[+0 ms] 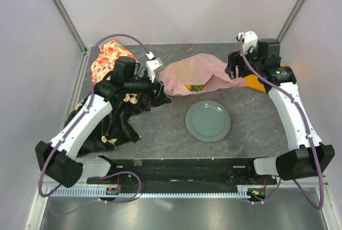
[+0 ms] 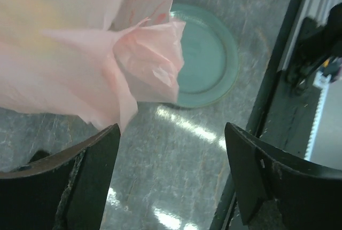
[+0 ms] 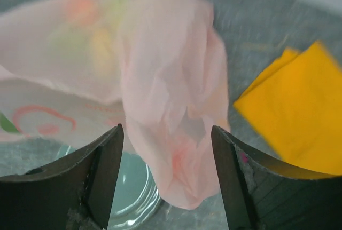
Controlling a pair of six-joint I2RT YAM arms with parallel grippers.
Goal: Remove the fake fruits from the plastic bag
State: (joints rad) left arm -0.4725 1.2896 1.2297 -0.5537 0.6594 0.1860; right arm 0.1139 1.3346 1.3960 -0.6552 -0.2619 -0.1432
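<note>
The bag's opening needs to stay free to reach the fruits, so my left gripper needs to grab the bag [image 1: 197, 72] by the bunched fold of its edge [image 1: 168, 87].
The pink plastic bag [image 1: 197, 72] lies crumpled at the back middle of the table. Some fake fruits [image 1: 196, 87] show yellow and green at its front opening. In the right wrist view they are blurred colours through the plastic [image 3: 91, 38]. My left gripper [image 1: 163, 94] is open at the bag's left end. In the left wrist view [image 2: 171, 171] a bunched end of the bag [image 2: 144, 64] hangs just ahead of the fingers. My right gripper [image 1: 233, 70] is open at the bag's right end. In the right wrist view [image 3: 165, 182] a fold of the bag [image 3: 176, 150] hangs between the spread fingers.
A green plate [image 1: 208, 120] lies in front of the bag and also shows in the left wrist view [image 2: 208, 54]. An orange cloth [image 1: 256, 85] lies under the right arm. A floral fabric [image 1: 107, 59] sits at the back left, and a black printed cloth [image 1: 115, 118] lies under the left arm.
</note>
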